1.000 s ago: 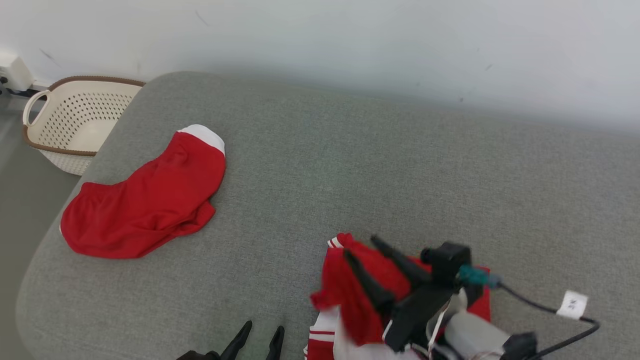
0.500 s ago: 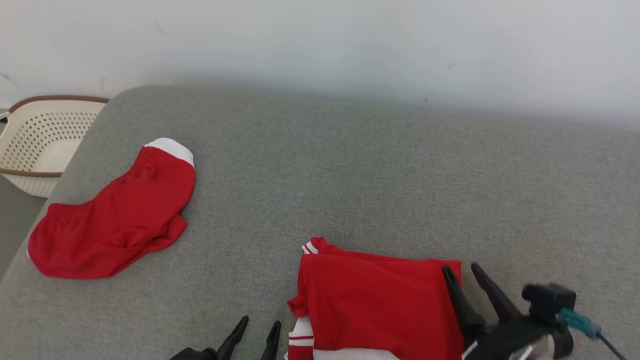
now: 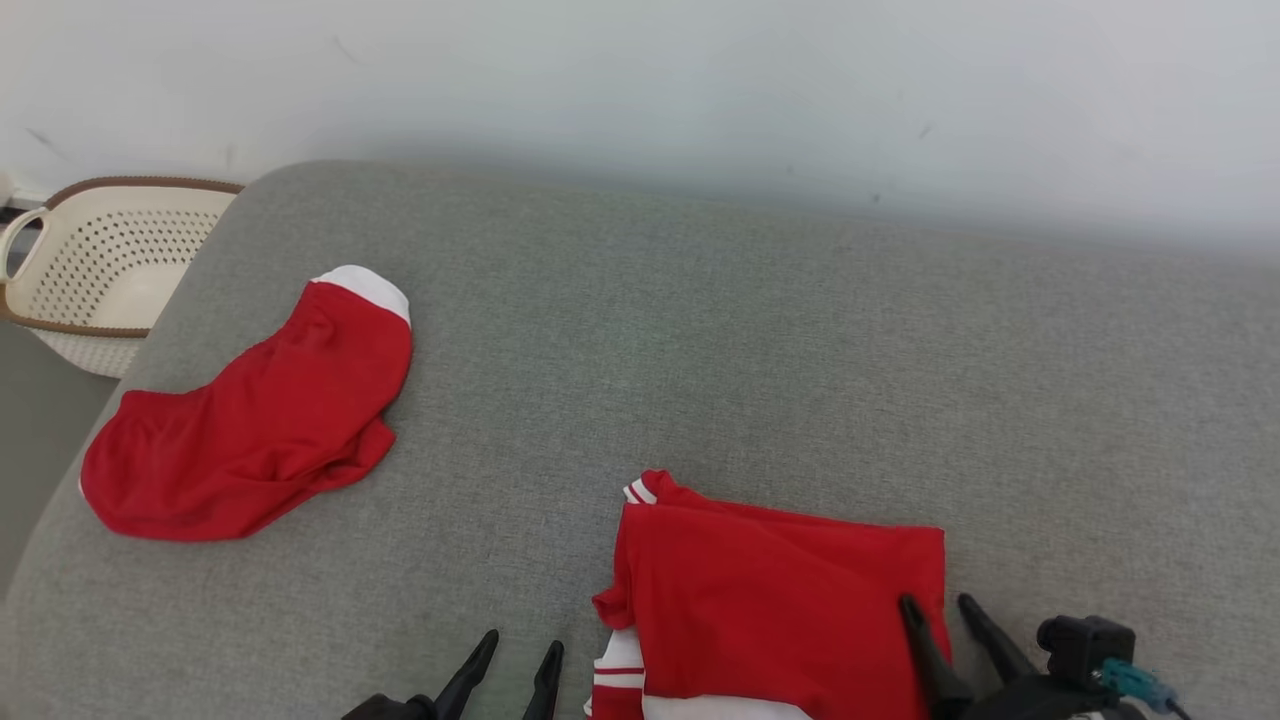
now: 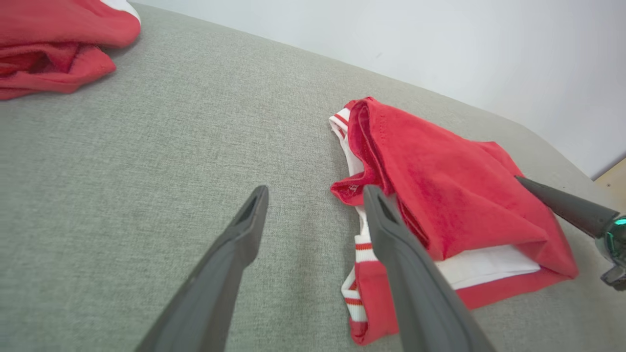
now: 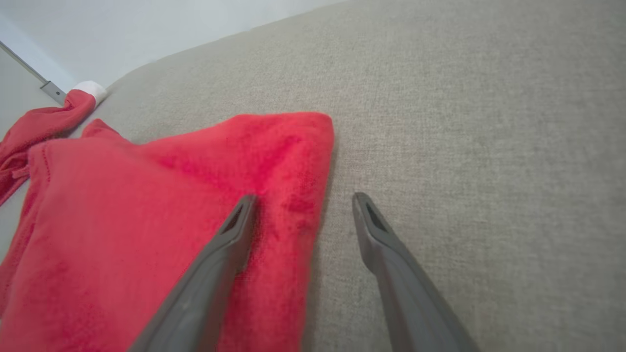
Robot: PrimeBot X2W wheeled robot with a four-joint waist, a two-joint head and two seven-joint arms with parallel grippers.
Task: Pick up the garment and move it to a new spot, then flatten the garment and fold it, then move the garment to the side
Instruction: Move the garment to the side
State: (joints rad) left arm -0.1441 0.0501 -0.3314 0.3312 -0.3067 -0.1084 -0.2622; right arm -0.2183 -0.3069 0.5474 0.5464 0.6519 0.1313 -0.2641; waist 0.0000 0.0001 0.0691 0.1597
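Observation:
My right gripper is going to grab the folded garment next by its plain red folded edge (image 3: 929, 564), and then it will move the folded garment (image 3: 756, 600).
The garment (image 3: 780, 600), red with white striped trim, lies folded on the grey cushion (image 3: 700, 330) near its front edge. My right gripper (image 3: 938, 603) is open at the garment's right edge. In the right wrist view (image 5: 304, 198) one finger hovers over the red cloth (image 5: 146, 195) and the other over bare cushion, with the garment's right edge between them. My left gripper (image 3: 522, 648) is open just left of the garment. In the left wrist view (image 4: 317, 191) its right finger is close to the striped hem of the garment (image 4: 455, 195), apart from it.
A second red garment (image 3: 250, 430) with a white cuff lies crumpled at the cushion's left end. A cream perforated basket (image 3: 90, 260) stands on the floor beyond that end. A pale wall runs behind. The cushion's middle and right are bare behind the folded garment.
My right gripper has drawn back from over the garment to its right edge. The cloth that stood raised now lies flat as a fold. The head camera shifted; the left gripper stayed.

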